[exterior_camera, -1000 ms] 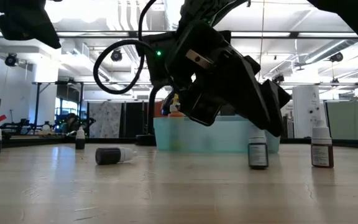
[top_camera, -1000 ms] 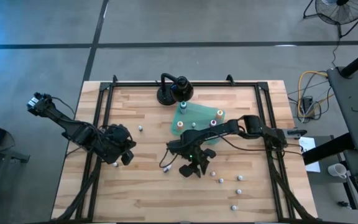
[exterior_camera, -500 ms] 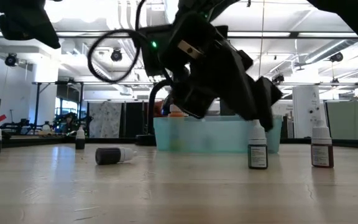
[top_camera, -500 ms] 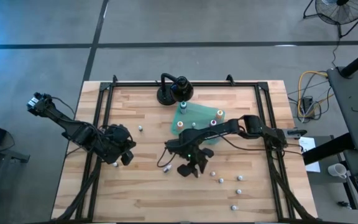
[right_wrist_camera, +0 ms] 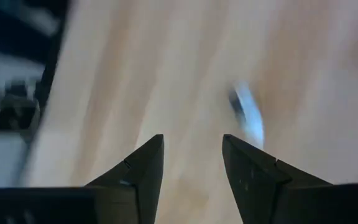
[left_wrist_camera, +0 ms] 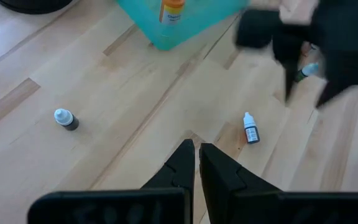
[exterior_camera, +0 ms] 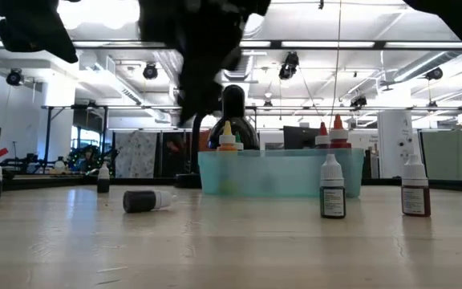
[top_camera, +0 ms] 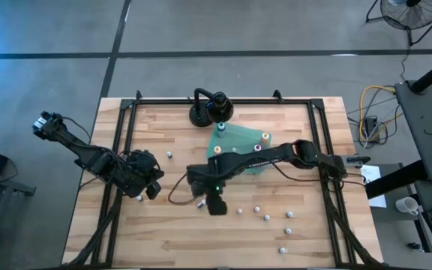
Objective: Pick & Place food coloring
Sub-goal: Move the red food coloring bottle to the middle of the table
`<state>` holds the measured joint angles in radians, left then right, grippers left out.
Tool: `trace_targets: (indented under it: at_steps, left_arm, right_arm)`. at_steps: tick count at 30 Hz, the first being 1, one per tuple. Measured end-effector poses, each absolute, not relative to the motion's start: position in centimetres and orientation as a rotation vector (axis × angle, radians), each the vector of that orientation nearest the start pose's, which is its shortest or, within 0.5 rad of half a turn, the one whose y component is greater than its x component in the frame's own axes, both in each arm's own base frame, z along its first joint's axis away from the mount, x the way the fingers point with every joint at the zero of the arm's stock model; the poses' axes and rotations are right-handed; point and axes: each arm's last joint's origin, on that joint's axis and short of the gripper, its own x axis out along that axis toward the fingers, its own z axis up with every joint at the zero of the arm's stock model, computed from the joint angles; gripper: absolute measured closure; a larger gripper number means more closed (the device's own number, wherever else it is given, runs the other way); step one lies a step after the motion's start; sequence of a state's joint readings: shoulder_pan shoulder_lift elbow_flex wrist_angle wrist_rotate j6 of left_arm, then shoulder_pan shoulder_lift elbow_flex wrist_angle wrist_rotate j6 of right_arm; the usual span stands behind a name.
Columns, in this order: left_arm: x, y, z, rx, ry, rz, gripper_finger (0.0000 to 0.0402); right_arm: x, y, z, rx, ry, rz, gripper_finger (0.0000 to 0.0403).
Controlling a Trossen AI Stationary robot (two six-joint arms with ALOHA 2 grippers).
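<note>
The lying food coloring bottle needs to be picked up next by its white cap [top_camera: 199, 204] [right_wrist_camera: 248, 112] with my right gripper, so that I can place it.
Several food coloring bottles stand in the teal tray [top_camera: 240, 147] at mid-table, and more stand on the wood at the near right [top_camera: 267, 217]. One bottle [top_camera: 199, 202] lies on its side [exterior_camera: 147, 199]. My right gripper [top_camera: 216, 205] hangs open just right of it, above the table, with nothing between its fingers [right_wrist_camera: 191, 146]. A standing bottle [exterior_camera: 333, 189] is farther right of it. My left gripper [left_wrist_camera: 196, 155] waits shut and empty above the left side of the table [top_camera: 150, 189].
A black round-based stand [top_camera: 210, 109] sits behind the tray at the far edge. Two bottles stand left of the tray. Black rails [top_camera: 122, 150] run along the table's left and right sides. Bare wood lies along the near edge.
My right gripper has risen and swung toward the table's left, rolling about its own axis as it went. It has come away from the standing bottle it hung over, which stays upright on the wood, and now hangs near the lying bottle.
</note>
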<state>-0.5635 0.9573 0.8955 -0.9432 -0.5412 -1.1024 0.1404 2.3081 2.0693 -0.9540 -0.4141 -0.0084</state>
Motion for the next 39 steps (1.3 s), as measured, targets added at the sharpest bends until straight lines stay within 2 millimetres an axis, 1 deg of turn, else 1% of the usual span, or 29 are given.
trace_targets:
  at_steps: [2,3,5,8,10,12,18,23,28,32,39]
  left_arm:
    - [14.8,-7.6,28.6,-0.510,0.743,0.427,0.0401]
    - [14.8,-7.6,28.6,-0.512,0.744,0.426,0.0401]
    - [14.8,-7.6,28.6,-0.517,0.744,0.427,0.0401]
    - [14.8,-7.6,28.6,-0.522,0.747,0.425,0.0401]
    - [14.8,-7.6,28.6,-0.525,0.752,0.422,0.0401]
    - [14.8,-7.7,28.6,-0.526,0.752,0.421,0.0401]
    - [14.8,-7.7,28.6,-0.525,0.754,0.419,0.0401]
    - [14.8,-7.6,28.6,-0.525,0.754,0.419,0.0401]
    - [14.8,-7.7,28.6,-0.514,0.756,0.415,0.0401]
    - [14.8,-7.6,28.6,-0.514,0.756,0.415,0.0401]
    - [14.8,-7.7,28.6,-0.513,0.756,0.415,0.0401]
  right_arm:
    - [48.2,8.8,21.2,-0.034,1.073,0.623,0.0243]
    - [48.4,9.1,21.2,-0.102,1.030,0.650,0.0241]
    - [48.8,9.3,20.8,-0.188,1.000,0.604,0.0239]
    - [49.1,8.7,19.5,-0.240,1.052,0.483,0.0238]
    - [49.2,8.5,18.6,-0.255,1.077,0.457,0.0239]
    - [49.3,8.6,18.0,-0.266,1.083,0.467,0.0240]
    - [49.0,8.7,17.0,-0.325,1.101,0.511,0.0241]
    - [48.9,8.6,16.3,-0.334,1.118,0.500,0.0241]
    - [48.8,8.6,15.0,-0.327,1.147,0.505,0.0241]
    - [49.0,8.7,14.9,-0.328,1.121,0.500,0.0241]
    - [49.0,8.7,14.8,-0.325,1.124,0.498,0.0241]
